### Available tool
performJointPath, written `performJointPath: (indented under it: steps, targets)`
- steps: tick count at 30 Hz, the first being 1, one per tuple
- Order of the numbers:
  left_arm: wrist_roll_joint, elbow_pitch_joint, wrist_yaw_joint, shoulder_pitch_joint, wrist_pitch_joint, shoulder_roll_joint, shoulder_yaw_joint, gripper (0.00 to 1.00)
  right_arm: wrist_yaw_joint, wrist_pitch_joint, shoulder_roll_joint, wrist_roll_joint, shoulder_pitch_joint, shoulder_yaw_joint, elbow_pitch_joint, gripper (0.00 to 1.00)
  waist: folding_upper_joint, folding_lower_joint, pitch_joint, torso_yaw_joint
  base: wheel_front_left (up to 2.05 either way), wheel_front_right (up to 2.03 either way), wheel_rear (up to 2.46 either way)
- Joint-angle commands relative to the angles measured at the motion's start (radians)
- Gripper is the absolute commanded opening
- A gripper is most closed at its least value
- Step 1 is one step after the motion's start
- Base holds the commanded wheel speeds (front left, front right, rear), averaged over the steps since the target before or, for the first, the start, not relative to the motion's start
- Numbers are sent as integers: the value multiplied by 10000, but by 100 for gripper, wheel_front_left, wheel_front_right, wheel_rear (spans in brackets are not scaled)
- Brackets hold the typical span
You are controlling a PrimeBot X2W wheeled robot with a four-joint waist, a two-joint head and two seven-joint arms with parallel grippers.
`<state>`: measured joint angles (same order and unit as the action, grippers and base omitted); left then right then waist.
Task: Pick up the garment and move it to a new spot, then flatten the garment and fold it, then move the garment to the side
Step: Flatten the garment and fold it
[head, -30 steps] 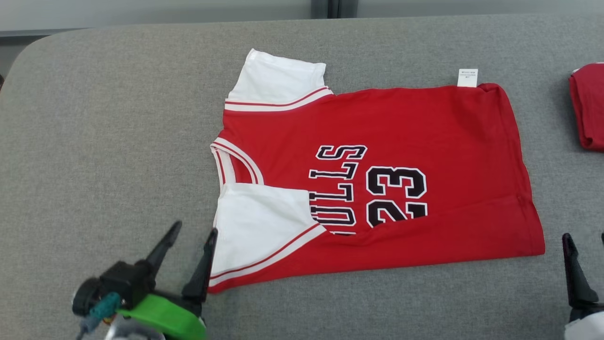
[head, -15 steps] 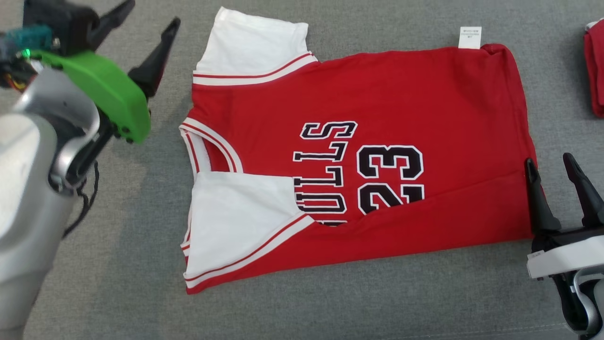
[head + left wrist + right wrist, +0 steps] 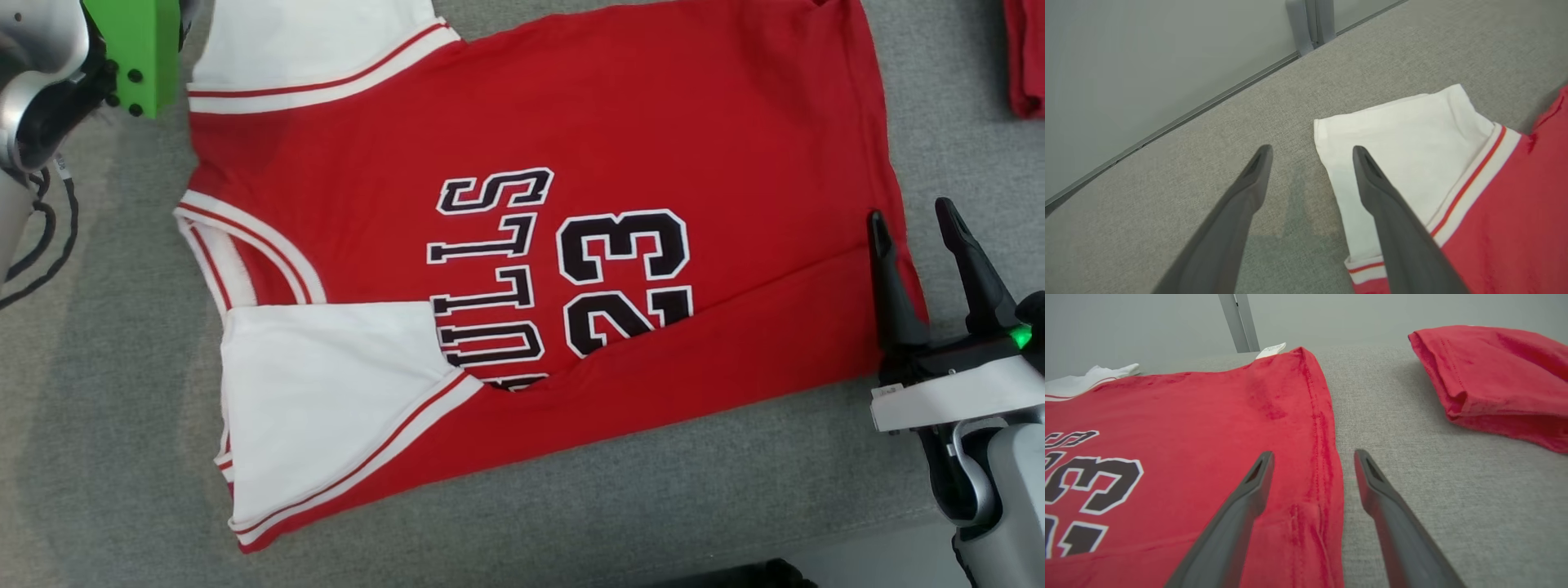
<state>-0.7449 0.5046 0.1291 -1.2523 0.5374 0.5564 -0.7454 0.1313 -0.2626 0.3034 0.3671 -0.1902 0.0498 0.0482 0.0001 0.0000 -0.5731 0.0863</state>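
Note:
My left gripper grabs the far white sleeve by its outer edge (image 3: 1333,183) next. Then it folds the sleeve over the red jersey body (image 3: 1511,220).
The garment (image 3: 653,122) is a red jersey with white sleeves and black "BULLS 23" lettering, lying flat on the grey padded surface (image 3: 98,425). Its near long edge is folded over the lettering, and the near white sleeve (image 3: 326,384) lies on top. In the left wrist view my left gripper (image 3: 1311,149) is open at the outer edge of the far white sleeve (image 3: 1412,151), one finger over the cloth and one over bare surface. My right gripper (image 3: 909,210) is open and straddles the jersey's hem (image 3: 1323,428) at the right, nothing held.
Another red garment (image 3: 1502,375), folded, lies on the surface to the right of the jersey, also at the head view's top right corner (image 3: 1024,57). A wall and a grey post (image 3: 1310,20) stand behind. The surface's front edge (image 3: 816,543) runs along the lower right.
The head camera has dropped closer to the jersey. My left arm went from the near sleeve up to the far sleeve. My right gripper came in to the hem. Both stayed open.

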Motion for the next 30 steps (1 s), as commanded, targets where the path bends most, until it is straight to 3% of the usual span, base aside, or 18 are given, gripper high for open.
performJointPath:
  steps: [1,18,20,21,22,24,26,29,30]
  targets:
    - [-120,180,18,-334,1,232,-118,100,-11,-28,-67,-35,-167,28,-78,100,-1,0,-642,657,0,0,0]
    - [-579,1925,1,-1298,-880,838,-1788,100,-11,-28,-310,30,-234,21,-119,100,-1,0,-993,1144,0,0,0]
    - [-730,1995,1,-1351,-903,852,-1954,92,-11,-28,-312,-51,-178,-27,-66,100,-1,0,-986,1165,0,0,0]
    - [-773,2007,1,-1382,-924,870,-2073,80,-11,-28,-323,-92,-162,-29,-47,100,-1,0,-987,1177,0,0,0]
    - [-832,2035,1,-1406,-957,894,-2181,54,-11,-27,-333,-109,-157,-21,-27,100,-1,0,-990,1193,0,0,0]
    - [-963,2067,1,-1471,-994,918,-2321,46,-11,-28,-350,-117,-184,3,1,100,-1,0,-1001,1230,0,0,0]
    - [-1098,2109,1,-1534,-1054,932,-2465,47,-11,-28,-358,-105,-237,30,18,100,-1,0,-1010,1267,0,0,0]
    - [-1345,2168,1,-1595,-1050,951,-2640,39,-11,-28,-313,-144,-323,76,39,100,-1,0,-1011,1330,0,0,0]
    - [-1441,2207,1,-1615,-1089,974,-2674,31,-11,-28,-296,-169,-365,113,42,100,-1,0,-1006,1364,0,0,0]
